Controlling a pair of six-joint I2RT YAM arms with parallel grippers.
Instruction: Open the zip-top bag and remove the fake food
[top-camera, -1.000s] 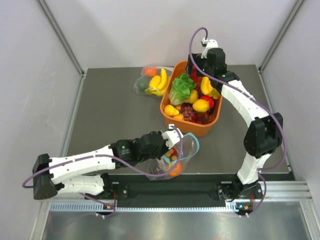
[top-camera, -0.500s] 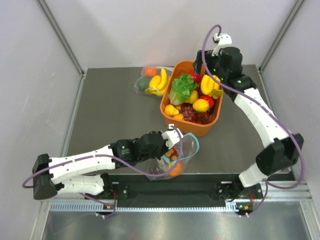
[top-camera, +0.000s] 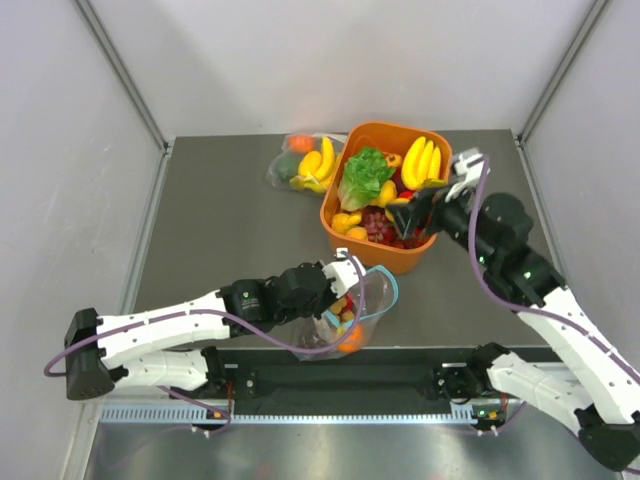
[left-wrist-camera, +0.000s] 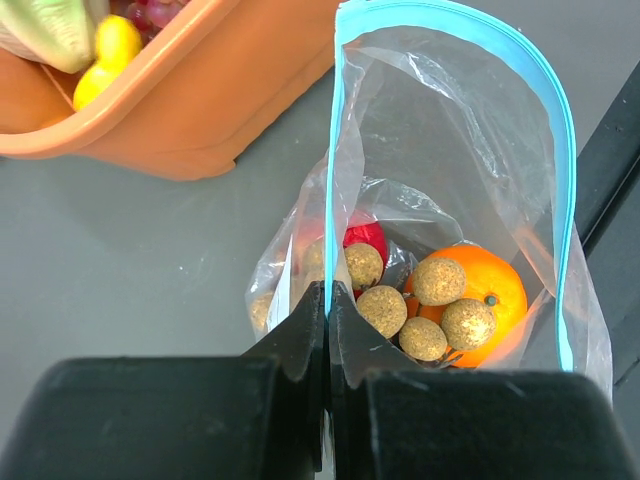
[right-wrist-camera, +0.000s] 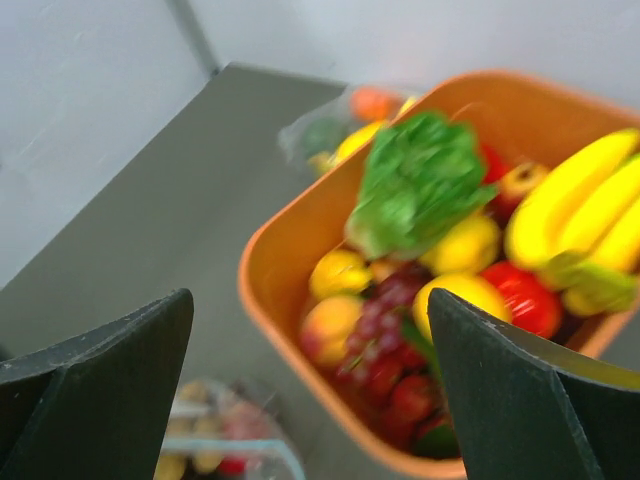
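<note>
My right gripper grips the longans facing the bag's opening next, to remove the brownish longans.
The zip-top bag stands near the table's front edge, its teal-blue strip spread into an open loop. My left gripper is shut on the bag's left rim, and the left wrist view shows the strip pinched between the fingertips of that gripper. Inside the bag lie a brownish longan bunch, an orange and a red apple. My right gripper hangs open over the orange basket's right side, holding nothing. The right wrist view, from this gripper, is blurred and looks down on the basket and the bag.
The orange basket behind the bag holds lettuce, bananas, lemons, grapes and red fruit. A second clear bag with yellow bananas lies left of the basket at the back. White walls enclose the grey table on three sides.
My right arm has swung from behind the basket to its near right side, the open gripper now pointing left over the fruit. The left arm and the bag have not moved.
</note>
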